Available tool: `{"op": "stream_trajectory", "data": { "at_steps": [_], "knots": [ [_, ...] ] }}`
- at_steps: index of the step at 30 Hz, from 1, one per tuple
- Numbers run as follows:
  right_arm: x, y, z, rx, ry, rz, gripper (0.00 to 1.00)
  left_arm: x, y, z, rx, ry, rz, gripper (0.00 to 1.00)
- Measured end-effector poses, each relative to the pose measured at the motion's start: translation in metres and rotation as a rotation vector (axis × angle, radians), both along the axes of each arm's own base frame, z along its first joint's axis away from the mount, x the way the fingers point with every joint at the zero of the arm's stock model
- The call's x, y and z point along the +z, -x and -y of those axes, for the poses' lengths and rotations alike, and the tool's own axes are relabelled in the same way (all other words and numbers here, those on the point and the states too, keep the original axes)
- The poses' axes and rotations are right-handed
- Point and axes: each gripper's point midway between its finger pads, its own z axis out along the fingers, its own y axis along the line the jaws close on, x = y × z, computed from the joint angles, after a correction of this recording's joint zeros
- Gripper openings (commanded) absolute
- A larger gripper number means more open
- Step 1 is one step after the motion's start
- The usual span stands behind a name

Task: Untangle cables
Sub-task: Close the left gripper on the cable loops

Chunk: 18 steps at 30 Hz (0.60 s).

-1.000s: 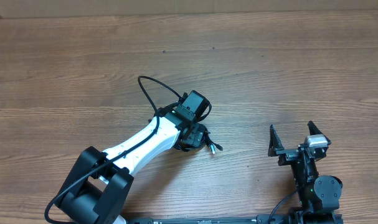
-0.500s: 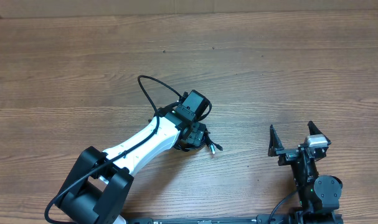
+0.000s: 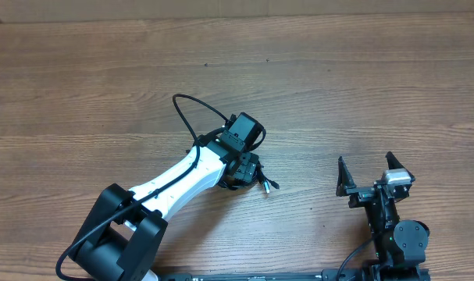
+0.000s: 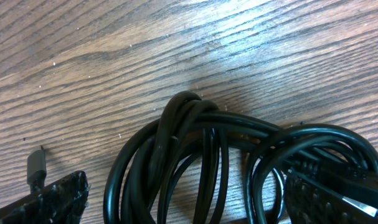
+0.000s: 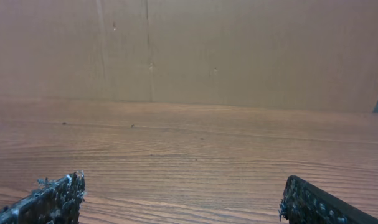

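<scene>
I need to close my left gripper on the bunched cables, because my open fingers are down on both sides of them.
The cables (image 3: pixel 254 179) lie as a small knotted black bundle on the wooden table, with a silver-tipped plug (image 3: pixel 270 186) sticking out to the right. My left gripper (image 3: pixel 245 168) is down over the bundle and hides most of it from above. In the left wrist view the coiled cables (image 4: pixel 204 124) fill the gap between my left gripper's (image 4: pixel 192 199) open fingers, one finger on each side, and a small plug end (image 4: pixel 36 167) lies at the left. My right gripper (image 3: pixel 365 168) is open and empty at the table's front right; its wrist view shows only bare table between the fingers (image 5: pixel 182 193).
The left arm's own thicker black cable (image 3: pixel 187 105) arcs up behind its wrist. A plain brown wall (image 5: pixel 189 50) stands beyond the table's far edge in the right wrist view.
</scene>
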Motion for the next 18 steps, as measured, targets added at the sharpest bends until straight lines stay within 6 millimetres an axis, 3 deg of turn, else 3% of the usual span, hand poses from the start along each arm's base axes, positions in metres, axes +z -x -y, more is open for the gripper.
{"op": "stream_trajectory", "data": {
  "at_steps": [18],
  "knots": [
    [0.0, 0.0, -0.0001, 0.0, 0.0, 0.0, 1.0, 0.0003, -0.0008, 0.0006, 0.0, 0.003, 0.004, 0.99]
  ]
}}
